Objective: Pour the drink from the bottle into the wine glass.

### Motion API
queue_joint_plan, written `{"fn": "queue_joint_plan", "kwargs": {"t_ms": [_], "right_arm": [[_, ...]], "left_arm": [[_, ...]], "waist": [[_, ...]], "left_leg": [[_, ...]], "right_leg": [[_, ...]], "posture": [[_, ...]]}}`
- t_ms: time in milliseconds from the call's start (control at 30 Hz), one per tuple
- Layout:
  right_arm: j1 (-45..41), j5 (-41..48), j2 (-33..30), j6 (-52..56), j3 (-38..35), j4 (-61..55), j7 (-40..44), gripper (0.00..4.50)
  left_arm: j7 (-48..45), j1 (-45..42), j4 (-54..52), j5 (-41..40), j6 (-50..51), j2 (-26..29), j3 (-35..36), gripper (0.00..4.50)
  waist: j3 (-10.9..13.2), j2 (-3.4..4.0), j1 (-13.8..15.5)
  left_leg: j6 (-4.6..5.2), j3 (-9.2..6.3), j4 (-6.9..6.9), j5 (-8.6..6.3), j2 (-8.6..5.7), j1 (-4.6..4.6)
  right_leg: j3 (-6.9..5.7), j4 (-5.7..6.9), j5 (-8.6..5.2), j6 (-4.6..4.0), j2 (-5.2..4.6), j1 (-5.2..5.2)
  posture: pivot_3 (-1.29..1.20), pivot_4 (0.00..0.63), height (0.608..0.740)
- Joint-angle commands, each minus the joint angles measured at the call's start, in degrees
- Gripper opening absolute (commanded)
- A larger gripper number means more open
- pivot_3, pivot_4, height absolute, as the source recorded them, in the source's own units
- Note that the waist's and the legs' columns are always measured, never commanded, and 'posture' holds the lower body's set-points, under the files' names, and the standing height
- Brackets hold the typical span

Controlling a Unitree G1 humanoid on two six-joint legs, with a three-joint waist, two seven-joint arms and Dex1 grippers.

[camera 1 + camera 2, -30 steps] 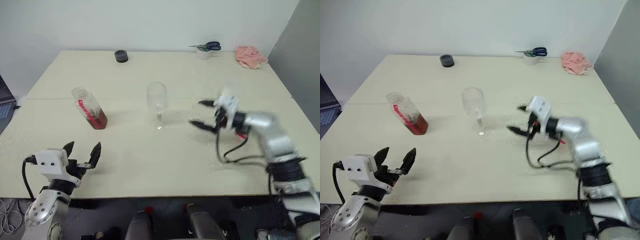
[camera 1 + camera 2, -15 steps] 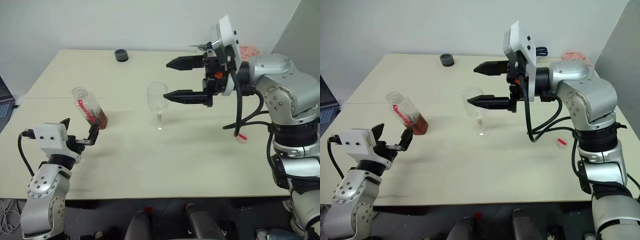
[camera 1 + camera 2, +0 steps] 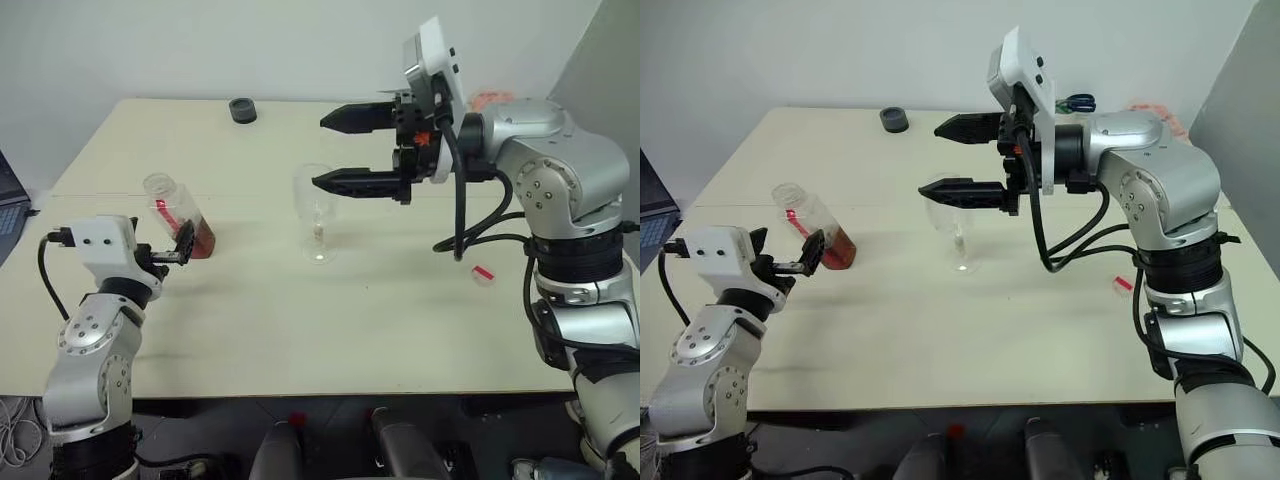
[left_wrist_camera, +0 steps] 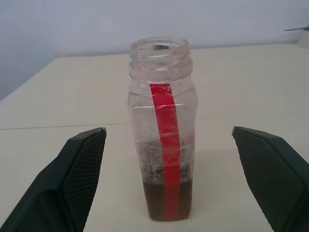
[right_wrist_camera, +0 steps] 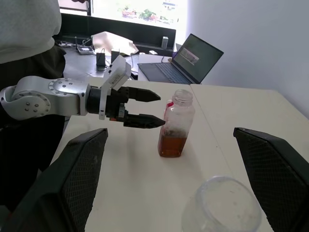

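My left gripper should move toward the bottle before it closes. My fingers are short of the bottle's near side in the left wrist view, so they would miss if I closed now.
The bottle stands uncapped on the table's left side, with a red strip down one face. The drink fills only its bottom part. My left gripper is open and level, pointing at the bottle from just in front; its fingertips are close to the bottle and hold nothing. The empty wine glass stands upright mid-table. My right gripper is open and hovers just above and to the right of the glass's rim, pointing left.
A small red cap-like piece lies on the table's right side. A black round object and a pink cloth sit at the far edge. A laptop and a person are beyond the table's left end.
My right arm has swung up from the table and leftwards, and its gripper now hangs over the glass. My left gripper has risen and moved forward to the bottle. Both stay open.
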Motion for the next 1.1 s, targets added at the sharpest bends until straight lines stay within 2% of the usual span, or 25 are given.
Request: {"fn": "queue_joint_plan", "kwargs": {"t_ms": [33, 467, 667, 767, 967, 1000, 1100], "right_arm": [[-1.7, -0.2, -0.23, -1.01, -0.69, -1.16, -0.22, 4.44], [-1.73, -1.39, 0.59, -0.28, 0.17, -1.59, -1.81, 4.44], [-1.45, -2.21, 0.52, -0.43, 0.26, -1.8, -2.3, 4.44], [-1.32, -2.36, 0.45, -0.47, 0.3, -1.86, -2.61, 4.5], [0.85, -5.08, 0.75, -3.99, -0.62, -1.15, -6.14, 4.5], [1.82, -6.52, 1.14, -6.17, -1.62, -0.23, -8.47, 4.5], [5.06, -8.38, 1.11, -9.9, -5.43, 0.24, -13.78, 4.5]], "left_arm": [[-0.97, -2.71, 2.11, 1.17, -2.6, 1.7, -0.12, 4.5], [-6.35, -14.78, 22.84, 4.98, -13.78, 3.17, -3.96, 4.5], [-7.85, -16.76, 27.17, 5.25, -17.35, 2.59, -4.95, 4.5], [-8.41, -16.5, 27.2, 4.93, -18.35, 2.54, -5.1, 3.88], [-9.24, -15.43, 27.05, 5.44, -18.77, 3.62, -5.11, 2.02], [-9.7, -15.72, 27.08, 5.34, -18.66, 4.04, -5.01, 1.87], [-11.58, -18.65, 27.44, 5.71, -18.19, 5.95, -5.97, 1.85]], "waist": [[0.0, 0.0, 0.0], [0.0, 0.0, 0.15], [0.0, 0.0, 0.17], [0.0, 0.0, 0.18], [0.0, 0.0, 0.18], [0.0, 0.0, 0.18], [0.01, -0.01, 0.22]], "left_leg": [[0.0, 0.0, 0.0, 0.0, 0.0, 0.0], [-0.01, -0.03, -0.02, 0.0, -0.01, -0.03], [-0.01, -0.03, -0.04, 0.0, -0.01, -0.03], [-0.01, -0.06, -0.05, 0.0, -0.01, -0.04], [-0.01, -0.06, -0.06, 0.0, -0.03, -0.04], [-0.01, -0.06, -0.06, 0.0, -0.03, -0.04], [-0.01, -0.06, -0.05, 0.0, -0.03, -0.05]], "right_leg": [[-0.01, 0.0, 0.0, 0.0, 0.0, 0.0], [-0.04, 0.0, 0.08, -0.13, -0.02, -0.02], [-0.06, 0.01, 0.08, -0.14, -0.04, -0.03], [-0.08, 0.01, 0.08, -0.14, -0.07, -0.04], [-0.1, 0.01, 0.08, -0.14, -0.09, -0.04], [-0.1, 0.0, 0.08, -0.14, -0.09, -0.03], [-0.11, 0.01, 0.08, -0.13, -0.08, -0.04]], "posture": [[0.0, 0.15, 0.74], [0.0, 0.15, 0.74], [0.0, 0.15, 0.74], [0.0, 0.15, 0.74], [0.0, 0.15, 0.74], [0.0, 0.15, 0.74], [0.0, 0.15, 0.74]]}}
